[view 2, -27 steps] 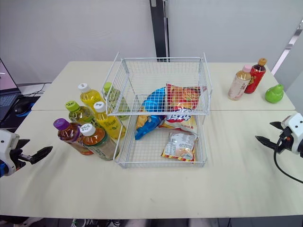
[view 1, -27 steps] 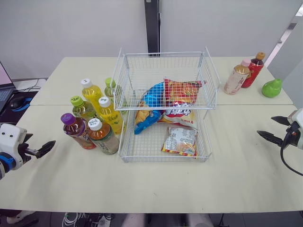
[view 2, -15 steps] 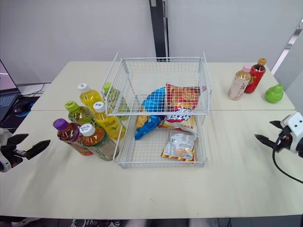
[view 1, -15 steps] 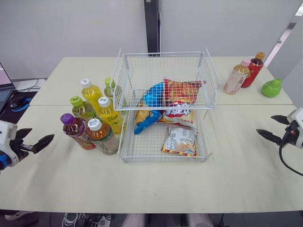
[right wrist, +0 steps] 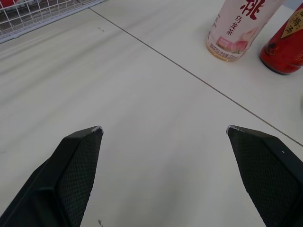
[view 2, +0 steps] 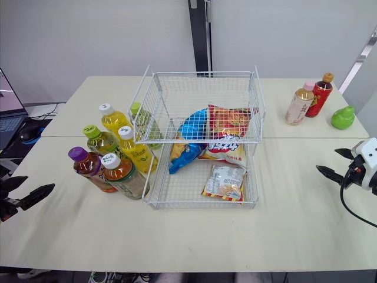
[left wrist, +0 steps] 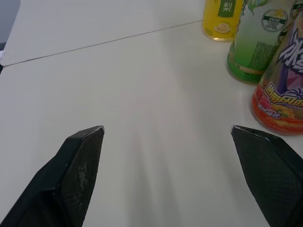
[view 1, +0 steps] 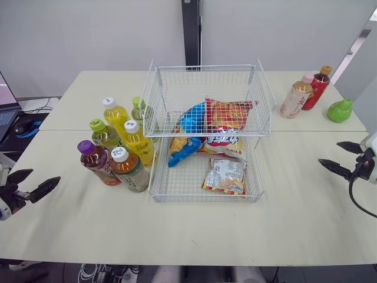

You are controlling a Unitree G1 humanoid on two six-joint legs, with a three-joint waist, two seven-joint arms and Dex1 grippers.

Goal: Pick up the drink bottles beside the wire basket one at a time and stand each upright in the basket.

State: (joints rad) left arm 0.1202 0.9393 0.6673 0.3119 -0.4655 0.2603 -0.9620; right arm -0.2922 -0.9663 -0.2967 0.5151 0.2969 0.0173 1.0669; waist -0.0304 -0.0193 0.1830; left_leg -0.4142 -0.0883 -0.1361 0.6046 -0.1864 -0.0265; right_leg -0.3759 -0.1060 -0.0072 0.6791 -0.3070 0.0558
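I should grab the purple-capped bottle's purple cap (view 1: 86,147) with my left gripper next. Then the bottle's base (view 1: 112,180) stays free to stand on the wire basket's upper shelf.
A two-tier white wire basket (view 1: 206,94) stands mid-table; its upper tier holds nothing. Several drink bottles stand upright at its left: a purple-capped one (view 1: 94,163), an amber one (view 1: 129,171), two yellow ones (view 1: 137,144) and two green-capped ones (view 1: 103,134). To its right, at the back, stand a peach bottle (view 1: 294,96) and a red bottle (view 1: 316,85). My left gripper (view 1: 45,175) is open, low by the table's left edge, apart from the purple-capped bottle (left wrist: 281,94). My right gripper (view 1: 328,152) is open at the right edge, well short of the peach bottle (right wrist: 241,28).
Snack bags (view 1: 215,127) lie in the basket's lower tier. A green pear-shaped object (view 1: 339,110) sits at the far right beside the red bottle. A laptop (view 1: 5,100) stands off the table's left side. Bare tabletop (view 1: 194,230) runs along the front.
My left gripper has drawn back to the left, farther from the bottle cluster. The right gripper has barely moved. The bottles and basket stand as before.
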